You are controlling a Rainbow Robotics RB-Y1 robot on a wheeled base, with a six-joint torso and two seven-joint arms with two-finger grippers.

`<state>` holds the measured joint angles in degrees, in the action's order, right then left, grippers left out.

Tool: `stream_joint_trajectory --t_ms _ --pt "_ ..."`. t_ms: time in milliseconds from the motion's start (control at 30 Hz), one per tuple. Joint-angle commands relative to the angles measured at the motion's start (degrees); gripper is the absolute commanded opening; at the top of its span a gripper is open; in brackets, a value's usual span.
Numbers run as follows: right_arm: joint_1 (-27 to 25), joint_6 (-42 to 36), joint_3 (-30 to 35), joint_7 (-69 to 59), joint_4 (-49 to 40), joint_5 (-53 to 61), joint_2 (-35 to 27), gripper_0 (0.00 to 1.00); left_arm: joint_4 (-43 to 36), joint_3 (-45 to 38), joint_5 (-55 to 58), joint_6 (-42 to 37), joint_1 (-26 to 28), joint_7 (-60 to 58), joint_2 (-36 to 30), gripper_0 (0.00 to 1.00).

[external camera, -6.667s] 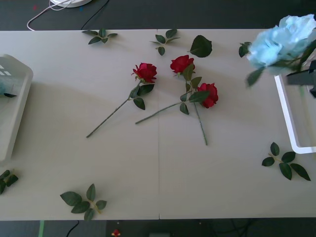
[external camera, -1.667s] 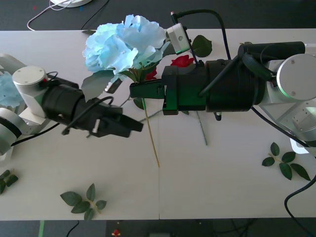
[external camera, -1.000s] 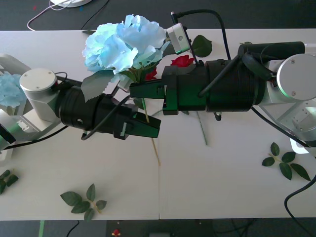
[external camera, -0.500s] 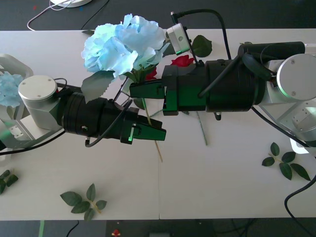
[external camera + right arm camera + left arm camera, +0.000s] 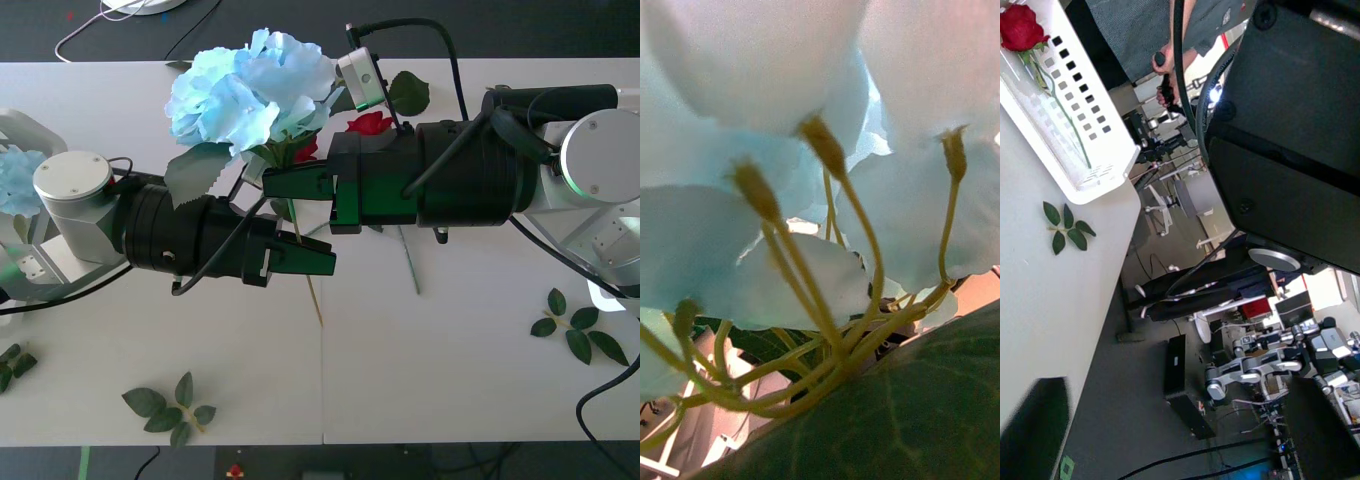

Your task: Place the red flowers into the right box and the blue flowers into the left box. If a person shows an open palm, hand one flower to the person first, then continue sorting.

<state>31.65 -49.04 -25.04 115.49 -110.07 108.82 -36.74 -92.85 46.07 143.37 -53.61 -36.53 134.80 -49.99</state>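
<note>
Next, my left gripper grabs the blue flower by its bare lower stem [image 5: 314, 296], since my right gripper's fingers cover the stem close under the petals.
My right gripper [image 5: 285, 183] is shut on the stem of a blue flower [image 5: 255, 85], holding it above the middle of the table. Its pale petals and thin stalks [image 5: 790, 90] are close up in the right wrist view. My left gripper [image 5: 318, 260] is beside the lower stem, just under the right gripper, and its fingers [image 5: 1037, 424] stand apart. A second blue flower [image 5: 15, 180] lies in the left box [image 5: 12, 128]. One red flower [image 5: 1021, 26] lies in the right box [image 5: 1090, 161]. Red flowers [image 5: 370, 122] on the table are partly hidden behind the arms.
Loose leaf sprigs lie near the front left [image 5: 170, 405], at the right [image 5: 575, 330] and at the left edge [image 5: 12, 362]. A single big leaf [image 5: 408, 92] lies at the back. A corner of the right box [image 5: 600, 293] shows under the right arm.
The right arm brought the blue flower from the right edge to the centre. The left arm reached in from the left, coming beside the lower stem and rising slightly in the last half second.
</note>
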Motion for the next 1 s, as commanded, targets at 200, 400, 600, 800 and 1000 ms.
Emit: stream_joint_trajectory --t_ms 200,400,600,800,1000 --pt "1.93 0.09 -0.45 1.41 -0.84 0.87 -1.23 0.00 -2.16 0.42 2.00 0.08 0.59 5.91 -2.83 0.00" --pt "1.93 0.09 -0.45 1.32 -0.84 0.87 -1.31 0.00 -2.07 0.42 2.88 0.08 0.76 6.79 -2.92 0.00" --pt "1.93 0.09 -0.45 1.23 -0.76 0.78 -1.31 0.00 -2.07 0.42 3.32 0.08 0.76 7.41 -2.92 0.00" --pt "1.93 0.35 -0.45 1.32 -0.76 0.87 -1.31 1.00 -2.07 0.42 3.67 0.08 0.76 7.84 -2.92 0.00" --pt "1.93 0.35 -0.45 1.41 -0.84 0.87 -1.31 1.00 -2.07 0.42 4.38 0.08 0.85 8.20 -3.01 0.00"
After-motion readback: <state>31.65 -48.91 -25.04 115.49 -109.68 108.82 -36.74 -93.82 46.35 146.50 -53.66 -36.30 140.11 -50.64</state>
